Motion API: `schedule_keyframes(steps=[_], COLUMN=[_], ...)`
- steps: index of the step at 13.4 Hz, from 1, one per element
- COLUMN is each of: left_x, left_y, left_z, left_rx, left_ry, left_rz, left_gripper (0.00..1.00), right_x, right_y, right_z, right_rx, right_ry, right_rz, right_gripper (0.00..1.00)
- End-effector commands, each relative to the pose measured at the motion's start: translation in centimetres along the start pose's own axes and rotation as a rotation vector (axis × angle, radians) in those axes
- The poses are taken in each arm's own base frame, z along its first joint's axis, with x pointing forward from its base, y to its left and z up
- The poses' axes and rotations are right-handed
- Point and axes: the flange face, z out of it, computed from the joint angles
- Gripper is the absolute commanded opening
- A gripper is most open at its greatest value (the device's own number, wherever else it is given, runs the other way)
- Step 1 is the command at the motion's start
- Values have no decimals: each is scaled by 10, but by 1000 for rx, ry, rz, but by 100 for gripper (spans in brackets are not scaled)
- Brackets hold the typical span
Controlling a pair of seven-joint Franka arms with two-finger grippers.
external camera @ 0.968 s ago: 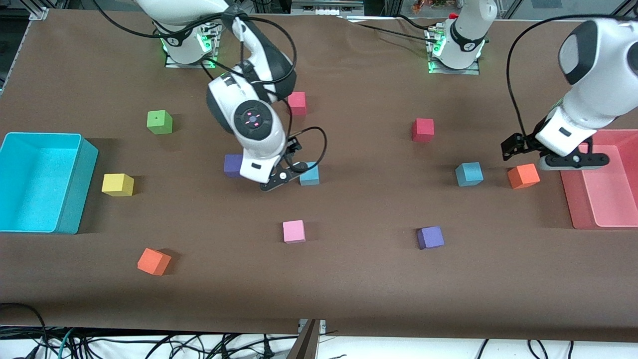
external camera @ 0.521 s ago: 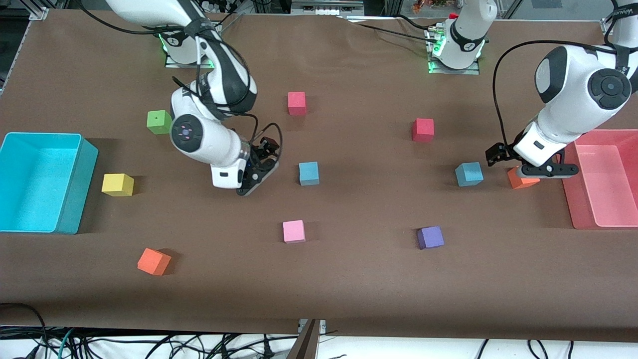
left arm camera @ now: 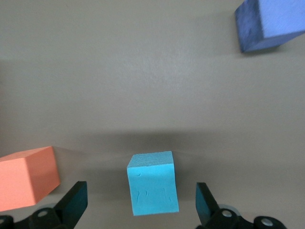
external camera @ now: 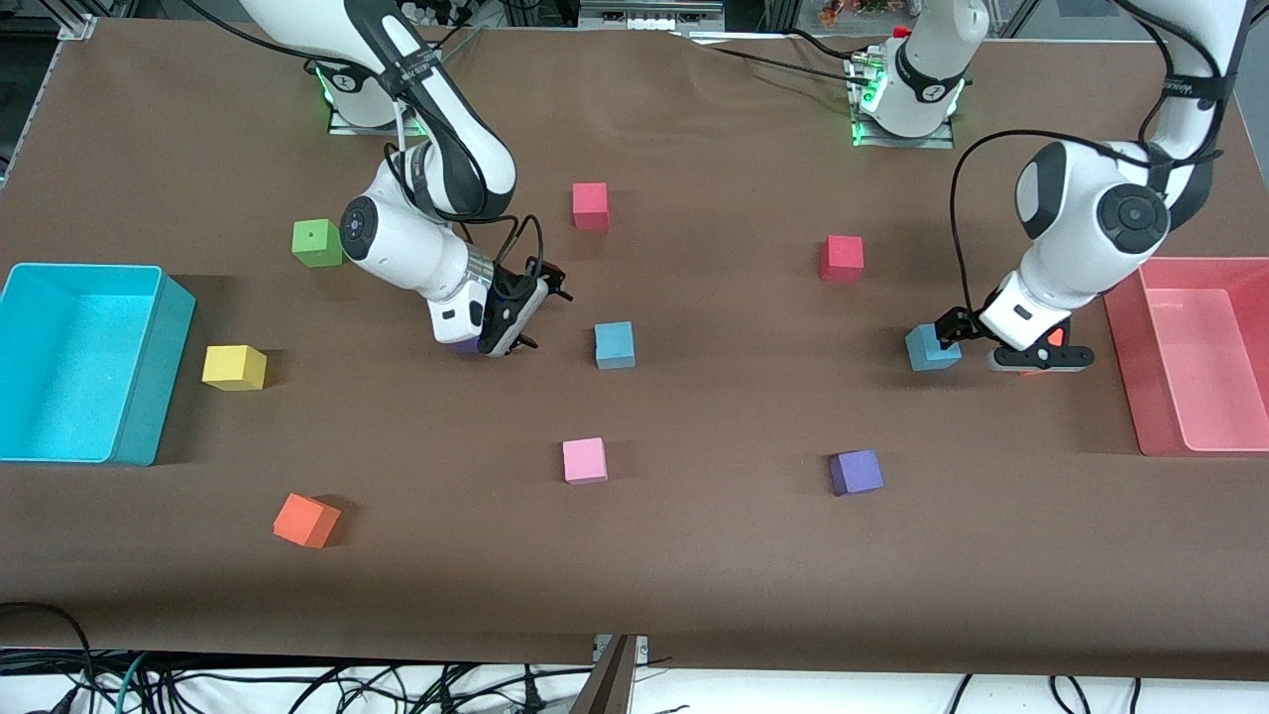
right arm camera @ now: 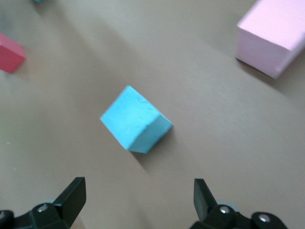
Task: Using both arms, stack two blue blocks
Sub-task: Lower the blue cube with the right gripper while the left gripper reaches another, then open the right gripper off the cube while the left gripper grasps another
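Observation:
My left gripper should take hold of the other blue block by its opposite sides next, so that it can stack it onto the blue block in the middle of the table (external camera: 615, 345).
One blue block (external camera: 615, 344) lies mid-table; in the right wrist view (right arm camera: 136, 119) it lies ahead of the fingertips, apart from them. My right gripper (external camera: 545, 315) (right arm camera: 137, 200) is open and empty, low over the table beside this block, toward the right arm's end. The other blue block (external camera: 930, 348) lies toward the left arm's end. My left gripper (external camera: 957, 332) (left arm camera: 140, 202) is open and just over this block, which shows in the left wrist view (left arm camera: 152, 190) between the two fingers with a gap on each side.
A cyan bin (external camera: 79, 362) and a pink bin (external camera: 1190, 357) stand at the table's ends. Other cubes: green (external camera: 317, 243), yellow (external camera: 234, 367), two orange (external camera: 306, 520), pink (external camera: 584, 460), two purple (external camera: 856, 472), two red (external camera: 590, 205) (external camera: 841, 258). An orange cube (left arm camera: 26, 176) lies beside the left gripper.
My right gripper drew back from the mid-table blue block toward the right arm's end and turned to face it. My left gripper came down toward the other blue block.

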Motion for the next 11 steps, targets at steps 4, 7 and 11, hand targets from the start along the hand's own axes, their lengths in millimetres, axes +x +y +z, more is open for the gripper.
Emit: schedule_keyframes(steps=[4,7,11], left_x=[-12,-14,-15], left_y=[12,14,13], left_z=[47,70,85], left_rx=[-4,-7,-8], left_ry=[-56,-55,-64], left_rz=[29,34,33], left_gripper=[100,100,86], right_x=[-39,-51,-52], right_y=[15,21,28], right_z=[35,50,53], right_rx=[68,72,62], right_ry=[229,230,246], right_rz=[-177,-204,-229], right_gripper=[100,100,100])
